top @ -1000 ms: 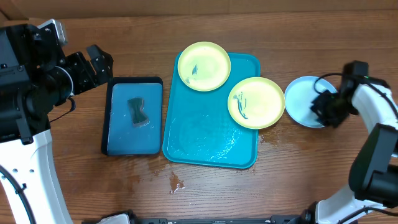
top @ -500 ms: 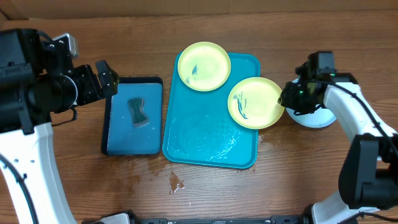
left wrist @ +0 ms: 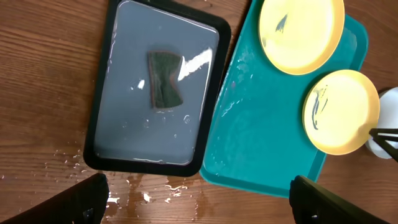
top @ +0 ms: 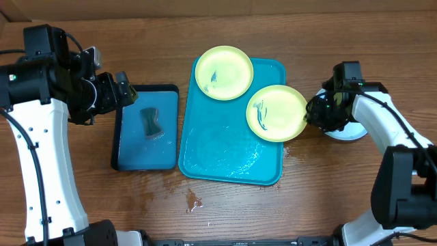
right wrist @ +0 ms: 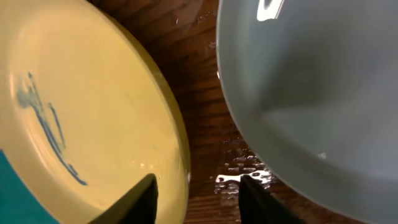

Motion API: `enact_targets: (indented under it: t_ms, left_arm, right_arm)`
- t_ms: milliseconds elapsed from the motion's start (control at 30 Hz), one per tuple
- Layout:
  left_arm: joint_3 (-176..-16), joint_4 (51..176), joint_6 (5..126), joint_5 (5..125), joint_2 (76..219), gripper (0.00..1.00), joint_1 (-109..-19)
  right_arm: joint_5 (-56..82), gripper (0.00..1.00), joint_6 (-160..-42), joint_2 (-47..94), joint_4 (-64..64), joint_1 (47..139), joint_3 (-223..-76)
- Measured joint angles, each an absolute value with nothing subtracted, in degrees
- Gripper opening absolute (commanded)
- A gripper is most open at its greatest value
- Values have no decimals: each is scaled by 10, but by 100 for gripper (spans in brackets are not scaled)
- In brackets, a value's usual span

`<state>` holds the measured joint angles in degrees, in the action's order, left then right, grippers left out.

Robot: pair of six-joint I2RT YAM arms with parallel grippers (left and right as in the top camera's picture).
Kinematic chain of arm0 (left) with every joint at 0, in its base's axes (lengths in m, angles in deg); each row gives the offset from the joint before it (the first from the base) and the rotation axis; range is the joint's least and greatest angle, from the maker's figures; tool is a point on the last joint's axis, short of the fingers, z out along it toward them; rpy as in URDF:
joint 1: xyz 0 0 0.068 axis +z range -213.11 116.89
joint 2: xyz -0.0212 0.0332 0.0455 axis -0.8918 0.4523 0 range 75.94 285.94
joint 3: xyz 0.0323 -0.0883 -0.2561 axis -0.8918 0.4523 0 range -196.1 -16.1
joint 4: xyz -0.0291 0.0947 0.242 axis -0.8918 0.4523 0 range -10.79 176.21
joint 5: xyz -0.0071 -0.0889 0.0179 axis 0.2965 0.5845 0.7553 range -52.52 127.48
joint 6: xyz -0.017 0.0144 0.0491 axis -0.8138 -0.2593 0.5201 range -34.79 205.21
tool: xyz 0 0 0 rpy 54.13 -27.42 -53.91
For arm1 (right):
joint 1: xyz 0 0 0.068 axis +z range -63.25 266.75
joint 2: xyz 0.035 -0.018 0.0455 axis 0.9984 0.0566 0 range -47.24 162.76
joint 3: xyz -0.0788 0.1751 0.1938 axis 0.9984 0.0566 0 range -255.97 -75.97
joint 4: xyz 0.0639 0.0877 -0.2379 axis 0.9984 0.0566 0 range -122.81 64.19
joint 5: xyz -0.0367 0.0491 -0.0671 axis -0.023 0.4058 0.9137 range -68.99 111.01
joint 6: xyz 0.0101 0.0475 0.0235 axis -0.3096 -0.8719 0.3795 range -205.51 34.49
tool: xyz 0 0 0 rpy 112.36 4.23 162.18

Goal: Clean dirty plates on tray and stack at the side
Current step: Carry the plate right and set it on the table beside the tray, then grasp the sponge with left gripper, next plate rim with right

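Observation:
The left gripper will next take hold of the dark sponge by its narrow middle (top: 151, 122) (left wrist: 163, 79), so the sponge's broad ends stay free to wipe the dirty plate.
Two lime-yellow plates with blue smears lie on the wet turquoise tray (top: 218, 147): one at its far corner (top: 224, 72), one overhanging its right rim (top: 276, 113). A pale blue plate (top: 343, 132) sits on the wood to the right, partly under my right arm. My right gripper (top: 311, 113) is low at the right plate's rim. In the right wrist view the gripper (right wrist: 199, 202) is open, one finger over the yellow plate (right wrist: 87, 112), the other towards the blue plate (right wrist: 311, 93). My left gripper (top: 128, 92) is wide open and holds nothing.
A black-rimmed blue tray (top: 130, 157) with a dark sponge (top: 152, 123) lies left of the turquoise tray. Water drops (top: 193, 200) spot the wood near the front. In the left wrist view the left gripper (left wrist: 205, 202) hangs high over both trays (left wrist: 267, 143).
My right gripper came left off the pale blue plate to the yellow plate's right rim, and that plate slid slightly left. My left arm moved down.

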<state>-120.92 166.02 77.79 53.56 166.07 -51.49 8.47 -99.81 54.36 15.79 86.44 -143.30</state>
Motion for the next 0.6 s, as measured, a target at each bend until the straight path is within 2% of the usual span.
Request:
enact_targets:
  t_ms: [100,267,333,367,600]
  left_arm:
    - [-1209,1660,781,536,1661,93,-515]
    - [-1209,1661,784,536,1661,94,-515]
    - [-1209,1660,784,536,1661,94,-515]
    - [-1209,1660,784,536,1661,94,-515]
    - [-1209,1660,786,526,1661,94,-516]
  right_arm:
    - [99,49,-1000,542,146,865,-1433]
    - [101,22,-1001,547,112,867,-1433]
    - [96,7,-997,556,107,871,-1433]
    - [93,4,-997,560,107,874,-1433]
    - [76,4,-1003,563,150,899,-1434]
